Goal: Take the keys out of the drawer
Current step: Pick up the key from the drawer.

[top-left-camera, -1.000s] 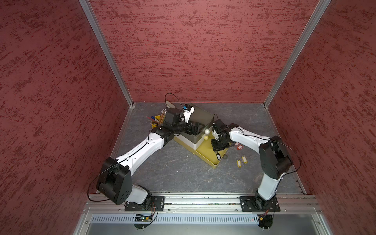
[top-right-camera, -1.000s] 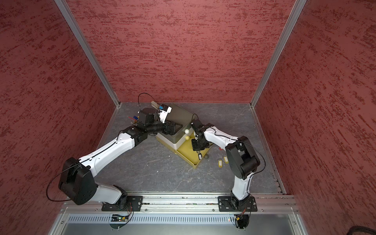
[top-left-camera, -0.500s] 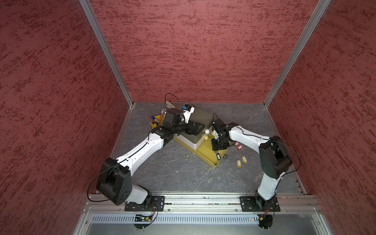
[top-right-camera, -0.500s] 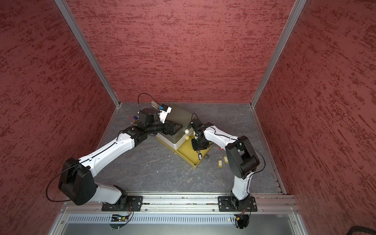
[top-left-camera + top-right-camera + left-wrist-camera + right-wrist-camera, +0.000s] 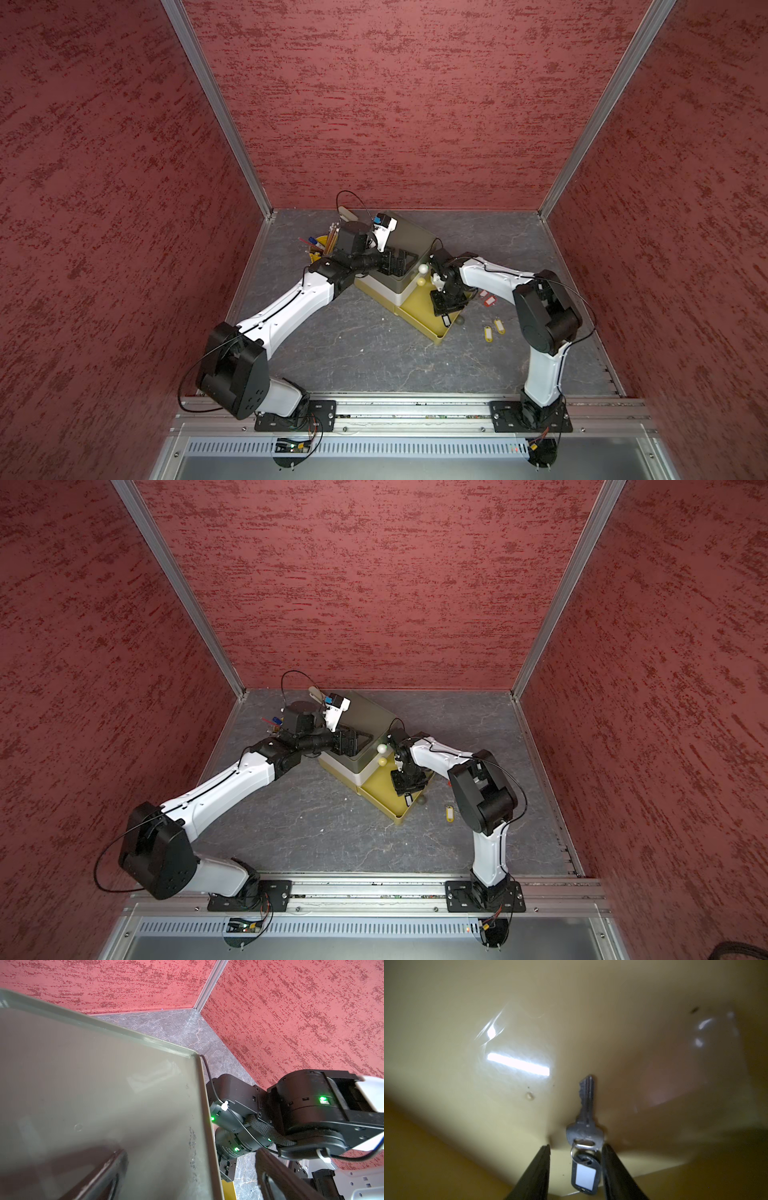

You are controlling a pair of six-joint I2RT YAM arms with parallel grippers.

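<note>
My right gripper's fingers meet their shadows on the drawer's bottom, the key's ring end (image 5: 445,316) (image 5: 585,1152) between them, so it is time to close on the key now.
The yellow drawer (image 5: 417,318) (image 5: 376,796) stands pulled out from the bottom of a small grey-green cabinet (image 5: 411,241). One of the keys (image 5: 586,1105), with a black tag (image 5: 584,1174) (image 5: 446,320), lies on the drawer floor near its front wall. My right gripper (image 5: 576,1147) (image 5: 446,307) reaches down into the drawer, open, with the tag between its fingers and a gap on one side. Two yellow-tagged keys (image 5: 488,333) and two red-tagged keys (image 5: 490,300) lie on the table right of the drawer. My left gripper (image 5: 187,1178) (image 5: 397,264) is wide open across the cabinet's top edge.
A yellow cup of pencils (image 5: 320,243) stands left of the cabinet, behind my left arm. A white knob (image 5: 423,269) and a yellow knob (image 5: 421,281) stick out of the cabinet's upper drawers, close to my right wrist. Red walls enclose the grey table (image 5: 374,357).
My right gripper, already open, has moved over the black-tagged key inside the drawer. My right arm has moved toward the front, while my left arm holds its place.
</note>
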